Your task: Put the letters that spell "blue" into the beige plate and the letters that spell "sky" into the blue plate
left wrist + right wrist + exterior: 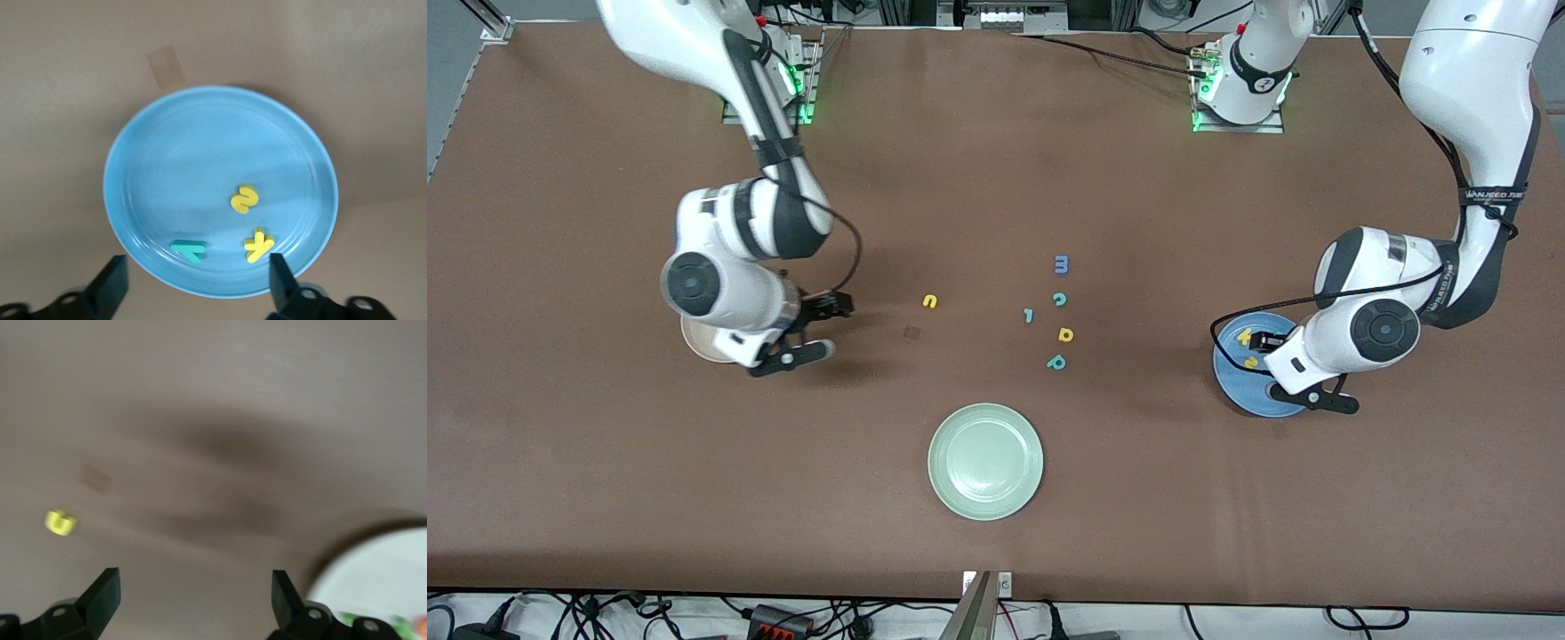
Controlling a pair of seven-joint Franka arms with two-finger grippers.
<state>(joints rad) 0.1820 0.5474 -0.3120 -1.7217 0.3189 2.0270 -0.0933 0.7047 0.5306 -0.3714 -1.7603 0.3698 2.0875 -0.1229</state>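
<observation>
The yellow "u" should complete "blue" in the beige plate (694,347) (383,580), so I should grip it next by its upright side strokes with my right gripper.
The blue plate (200,153) holds a yellow "s" (245,199), a yellow "k" (259,245) and a teal "y" (189,249). My left gripper (198,283) hangs open over that plate (1240,391), with nothing between its fingers. The beige plate (694,347) lies mostly hidden under my right arm's wrist. In the right wrist view a part of it (373,580) shows, with green and orange bits at the picture's edge. My right gripper (831,329) is open and empty over bare table beside the beige plate. A yellow "u" (930,301) lies on the table toward the middle.
A pale green plate (985,460) sits near the front camera, mid-table. Loose letters lie mid-table: a blue "m" (1061,263), a teal "c" (1059,299), a small teal hooked piece (1029,315), a yellow "d" (1065,334) and a teal "p" (1056,362).
</observation>
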